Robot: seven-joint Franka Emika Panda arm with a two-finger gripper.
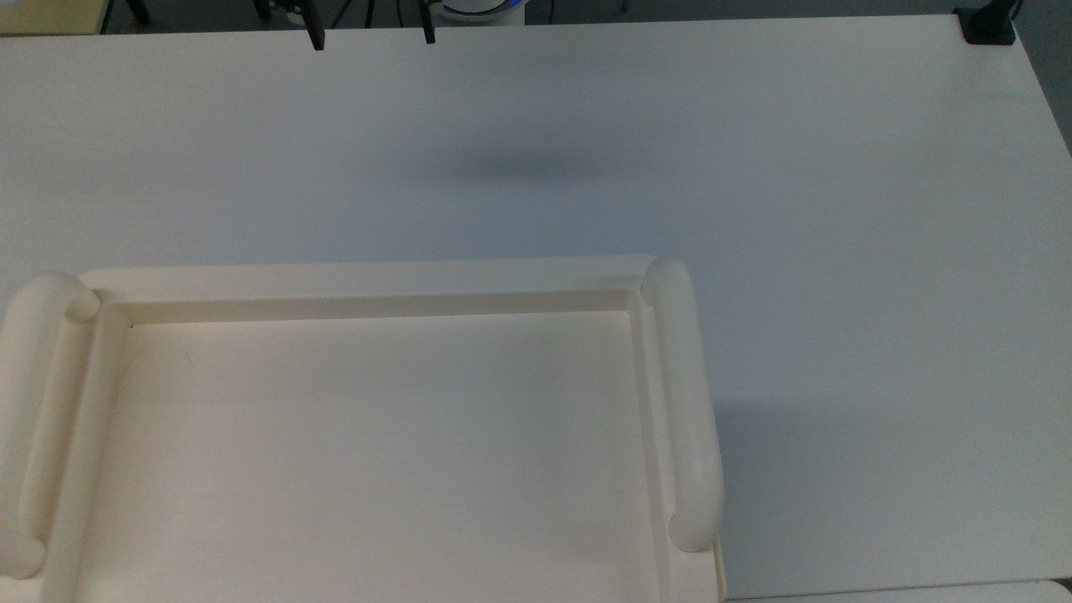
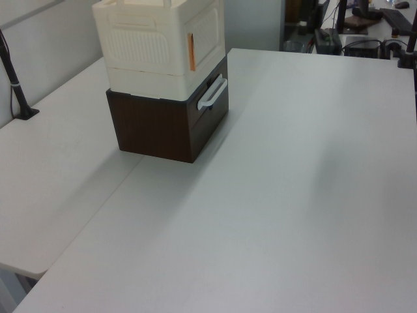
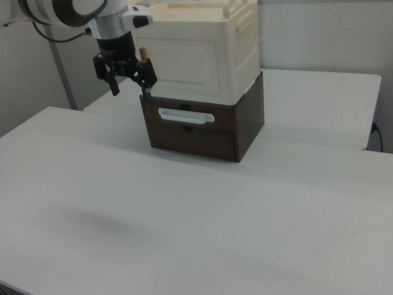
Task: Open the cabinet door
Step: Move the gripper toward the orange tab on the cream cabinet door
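Next, my gripper grabs the door of the cream cabinet (image 2: 140,49) by the edge with the orange tab (image 2: 191,52) to swing the cabinet open.
The cream cabinet (image 3: 202,43) stands on a dark brown drawer unit (image 3: 202,132). Its cabinet door (image 3: 181,61), a panel with a raised border, lies flat against the cabinet front and has an orange tab (image 3: 142,54) at the right view's left edge. The same cabinet door (image 2: 208,32) faces right in the left view. My gripper (image 3: 131,92) hangs open in the air well out in front of the door, holding nothing. Its two dark fingertips (image 1: 316,38) poke in at the top view's upper edge, well beyond the cabinet's recessed top (image 1: 377,435).
The drawer unit has a white bar handle (image 3: 186,115) just under the door. The white table (image 3: 184,221) spreads wide in front of the cabinet. A black clamp (image 1: 988,25) sits at one table corner, and a dark pole (image 2: 16,85) stands beside the table.
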